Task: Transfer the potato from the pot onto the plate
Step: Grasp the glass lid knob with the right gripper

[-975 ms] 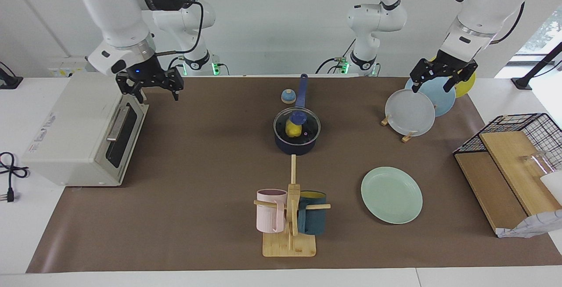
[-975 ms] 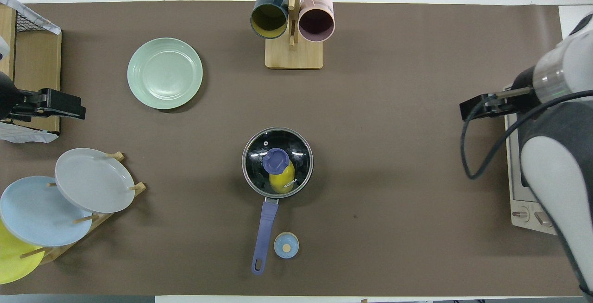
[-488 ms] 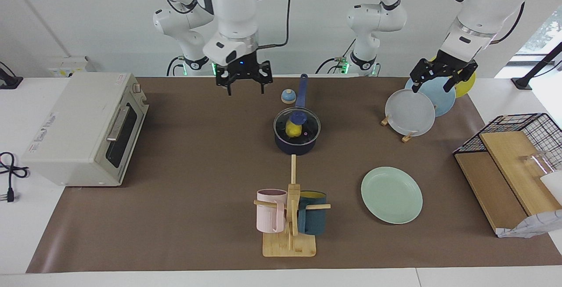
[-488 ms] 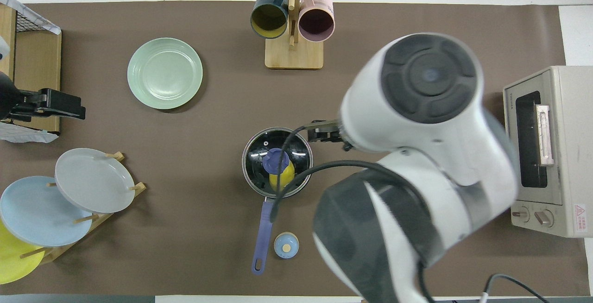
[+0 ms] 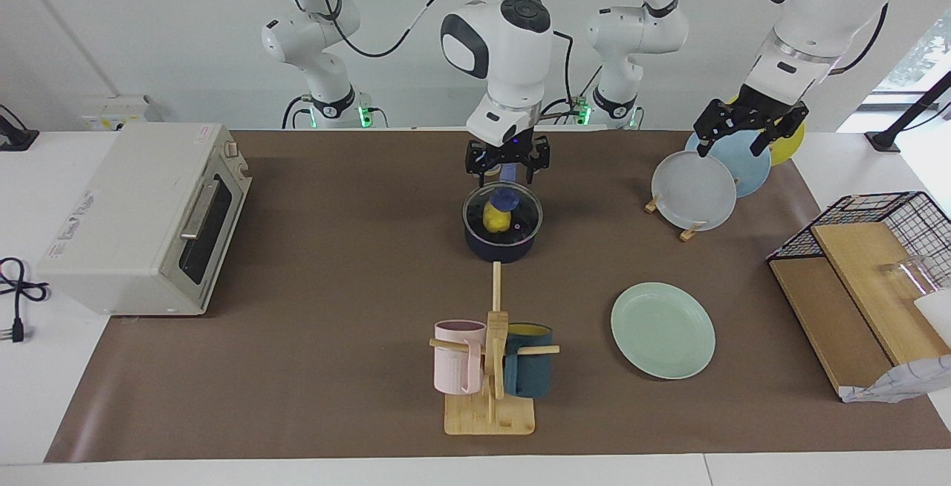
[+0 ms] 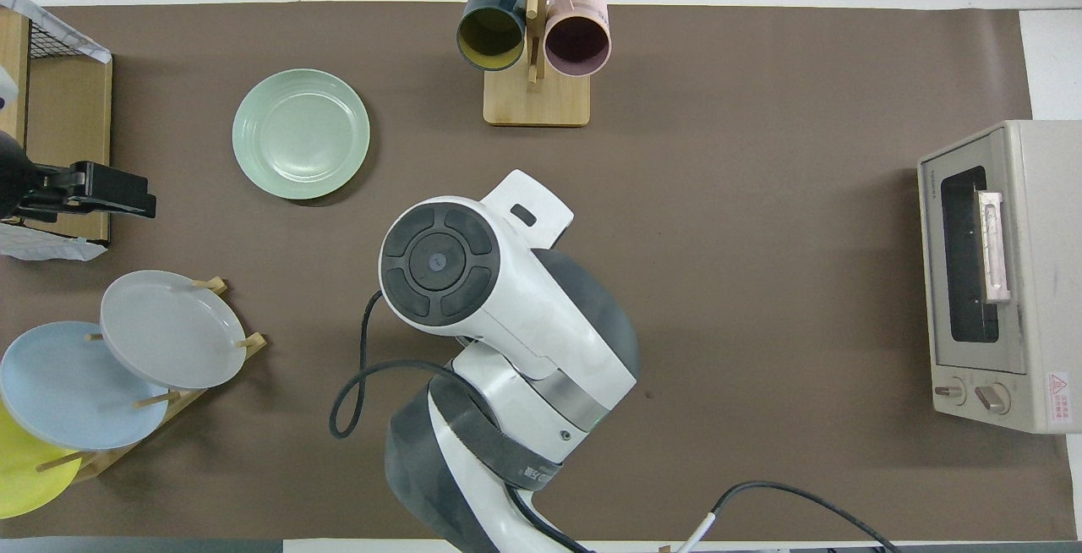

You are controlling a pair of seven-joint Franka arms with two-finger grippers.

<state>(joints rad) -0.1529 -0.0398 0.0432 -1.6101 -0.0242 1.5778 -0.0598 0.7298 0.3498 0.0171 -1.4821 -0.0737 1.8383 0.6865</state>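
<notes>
My right gripper grabs the lid's knob next, to uncover the potato (image 5: 492,218) in the pot for transfer.
The navy pot (image 5: 499,250) stands mid-table under a glass lid (image 5: 522,223) with a blue knob (image 5: 506,196). The yellow potato (image 5: 492,218) shows through the lid, inside the pot. My right gripper (image 5: 507,169) hangs open just above the knob, over the pot's lid, touching nothing. In the overhead view the right arm (image 6: 473,299) hides the pot and potato. The mint-green plate (image 5: 663,330) (image 6: 301,134) lies bare toward the left arm's end, farther from the robots than the pot. My left gripper (image 5: 743,137) waits open well away from the pot, holding nothing.
A toaster oven (image 5: 141,218) sits at the right arm's end. A wooden mug rack (image 5: 490,367) with a pink and a teal mug stands farther out than the pot. A plate rack (image 5: 695,189) and a wire basket with boards (image 5: 869,263) are at the left arm's end.
The right arm has swung from over the toaster oven across the table and now hangs over the pot's lid. The left arm, pot and plate have not moved.
</notes>
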